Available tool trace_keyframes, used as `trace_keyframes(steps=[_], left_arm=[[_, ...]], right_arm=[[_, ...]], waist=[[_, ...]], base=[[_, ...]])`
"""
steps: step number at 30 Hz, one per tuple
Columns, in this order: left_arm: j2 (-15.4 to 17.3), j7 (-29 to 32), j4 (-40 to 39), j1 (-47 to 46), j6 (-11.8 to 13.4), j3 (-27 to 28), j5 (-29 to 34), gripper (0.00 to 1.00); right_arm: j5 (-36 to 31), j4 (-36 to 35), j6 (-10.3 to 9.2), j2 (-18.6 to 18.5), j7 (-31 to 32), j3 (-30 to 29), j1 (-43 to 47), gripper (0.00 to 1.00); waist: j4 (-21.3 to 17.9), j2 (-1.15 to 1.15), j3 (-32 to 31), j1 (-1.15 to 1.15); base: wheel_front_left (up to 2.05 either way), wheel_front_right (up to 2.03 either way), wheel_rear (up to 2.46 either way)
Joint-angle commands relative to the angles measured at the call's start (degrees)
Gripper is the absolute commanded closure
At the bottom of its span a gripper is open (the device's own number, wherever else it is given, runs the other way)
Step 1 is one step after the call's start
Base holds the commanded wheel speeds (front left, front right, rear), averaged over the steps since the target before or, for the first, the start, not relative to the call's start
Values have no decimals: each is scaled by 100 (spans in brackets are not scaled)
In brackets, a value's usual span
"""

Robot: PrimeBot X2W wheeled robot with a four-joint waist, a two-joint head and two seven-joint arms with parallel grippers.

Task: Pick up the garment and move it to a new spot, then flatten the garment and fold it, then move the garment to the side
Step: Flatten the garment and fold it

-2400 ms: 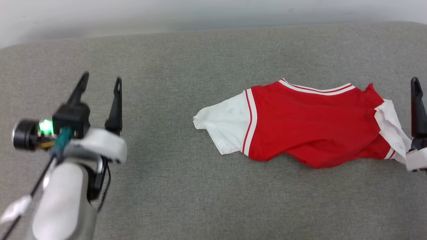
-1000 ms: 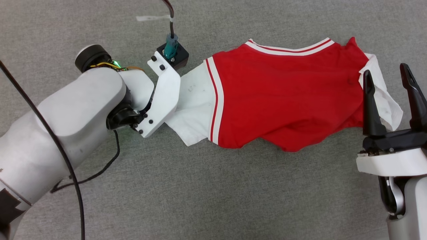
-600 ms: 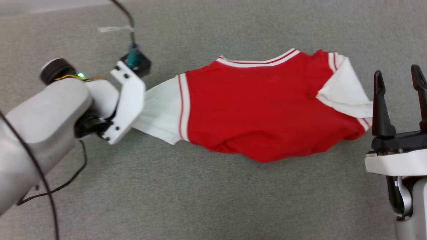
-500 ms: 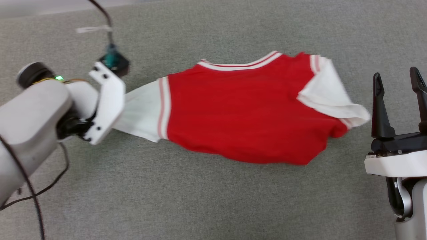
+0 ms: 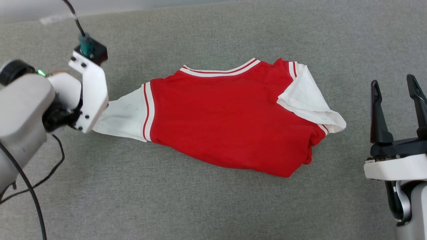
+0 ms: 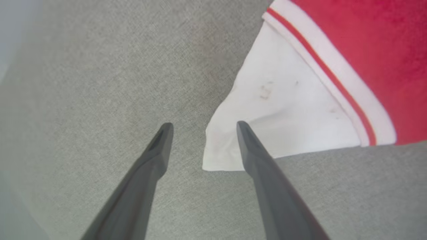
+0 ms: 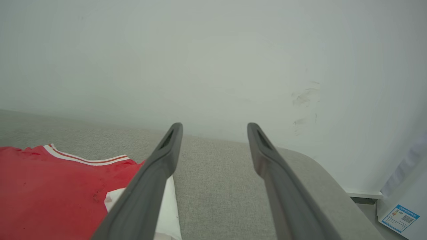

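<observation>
The robot's left gripper should next take hold of the garment by the white sleeve's free hem edge (image 6: 208,150), because the rest of the sleeve lies flat on the cushion.
The garment (image 5: 227,120), a red T-shirt with white sleeves and striped trim, lies crumpled on the grey cushion (image 5: 200,200), collar to the far side. Its right sleeve (image 5: 307,100) is folded back over the red body. The left sleeve (image 6: 283,100) stretches toward my left wrist (image 5: 88,96), which covers the fingers in the head view. In the left wrist view my left gripper (image 6: 204,126) stands open just above the cloth, the sleeve's corner beside its right finger. My right gripper (image 5: 392,81) is open, clear of the garment (image 7: 50,186) to its right.
A pale wall (image 7: 213,66) rises behind the cushion's far edge (image 5: 200,6). The cushion rounds off at its right end (image 7: 320,166), with a white labelled object (image 7: 400,216) beyond. A black cable (image 5: 30,190) trails from my left arm.
The garment has slid left with my left arm, away from the right gripper. Its right sleeve has spread out more, still folded onto the red body. The head camera has shifted too.
</observation>
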Motion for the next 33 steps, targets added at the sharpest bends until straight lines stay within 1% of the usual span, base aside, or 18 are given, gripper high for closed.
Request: trace_keyframes(steps=[1, 5, 9, 16, 18, 21, 22, 23, 26, 29, 31, 33], left_arm=[[16, 77, -55, -204, -16, 60, -68, 0], [147, 444, -184, -379, -16, 64, -255, 0], [341, 761, -299, -347, -21, 4, -296, 0], [418, 688, -211, 28, 64, 56, -584, 0], [380, 629, -158, 177, 78, 67, -683, 0], [319, 535, -74, 356, 64, -5, -637, 0], [290, 458, -52, 377, 54, 6, -628, 82], [266, 431, -29, 406, 45, 19, -681, 100], [254, 310, -36, 359, 24, 75, -733, 100], [326, 186, -162, 216, 1, 122, -722, 100], [397, 112, -313, 111, -14, 104, -644, 100], [441, 19, -512, 69, -16, 81, -584, 100]], right_arm=[[-6, -8, -4, -12, -11, 12, 42, 0], [15, -32, -4, -2, -11, 46, 63, 0], [46, -80, -4, 16, -12, 83, 20, 0], [30, -109, -4, 46, -12, 149, -115, 0], [18, -95, -4, 17, -12, 152, -162, 0], [-21, -39, -4, -93, -12, 121, -297, 0], [-26, -26, -4, -139, -12, 104, -356, 0], [-29, -15, -4, -185, -12, 79, -430, 0], [-15, 16, -4, -375, -11, 35, -658, 0], [62, 58, -4, -697, 74, 129, -977, 0], [129, 19, -3, -942, 329, 383, -1183, 0], [297, 2, -4, -1296, 800, 730, -1421, 0]], waist=[[18, 0, -49, 0], [-9, 0, -56, 0], [-93, 0, 45, 0], [-239, 0, 243, 0], [-275, 0, 297, 0], [-296, 0, 338, 0], [-295, 0, 345, 0], [-288, 0, 340, 0], [-229, 0, 267, 0], [-157, 0, 148, 0], [-105, 0, 66, 0], [-35, 0, -3, 0]], base=[[0, 0, 0], [0, 0, 0], [0, 0, 0], [0, 0, 0], [0, 0, 0], [0, 0, 0], [0, 0, 0], [0, 0, 0], [0, 0, 0], [0, 0, 0], [0, 0, 0], [0, 0, 0]])
